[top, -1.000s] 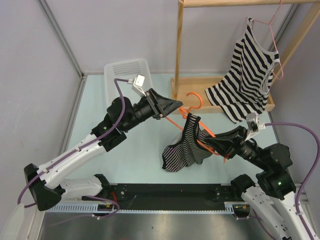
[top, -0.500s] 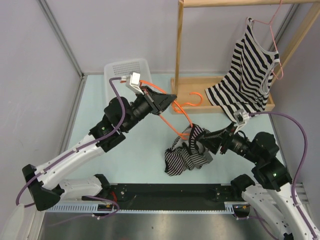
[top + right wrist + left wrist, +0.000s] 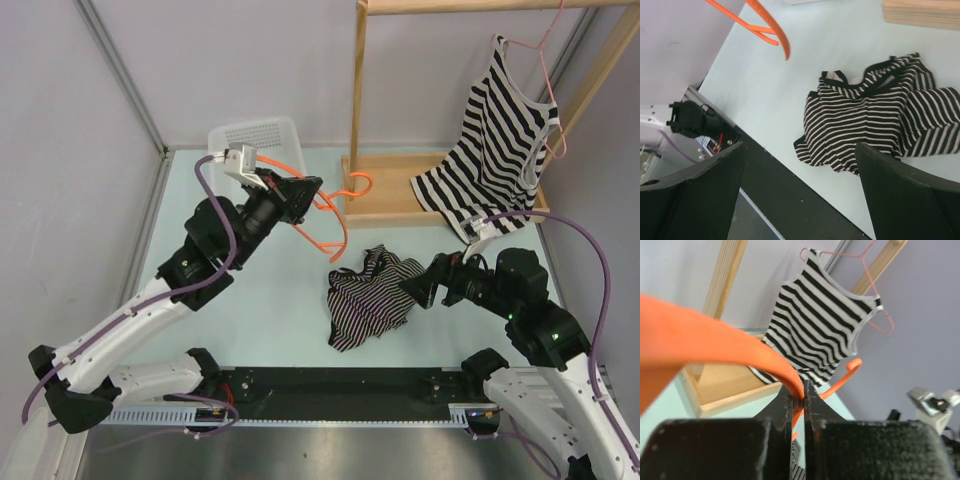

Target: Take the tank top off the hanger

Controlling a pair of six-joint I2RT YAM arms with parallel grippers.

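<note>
My right gripper grabs the orange hanger by its free curved end point(image 3: 342, 247) point(image 3: 784, 44) next, so the hook stays free to hang on the rack.
The black-and-white striped tank top point(image 3: 368, 295) lies crumpled on the pale green table, free of the hanger; the right wrist view shows the tank top point(image 3: 875, 117) bunched up. The orange hanger point(image 3: 330, 215) hangs in the air to its back left. My left gripper point(image 3: 312, 190) is shut on the hanger's wire, and in the left wrist view the gripper point(image 3: 798, 396) pinches the orange hanger point(image 3: 720, 340) between its tips. My right gripper point(image 3: 418, 290) hovers just right of the tank top. It point(image 3: 800, 150) stands wide open with nothing between its fingers.
A wooden rack point(image 3: 358, 90) with a tray base stands at the back right, carrying a second striped tank top point(image 3: 495, 140) on a pink hanger point(image 3: 548, 75). A white basket point(image 3: 255, 135) sits at the back behind the left arm. A black rail point(image 3: 340, 385) runs along the near edge.
The left gripper shut on the orange hanger and carried it up and back-left, out of the tank top. The right gripper opened and drew back; the tank top dropped onto the table.
</note>
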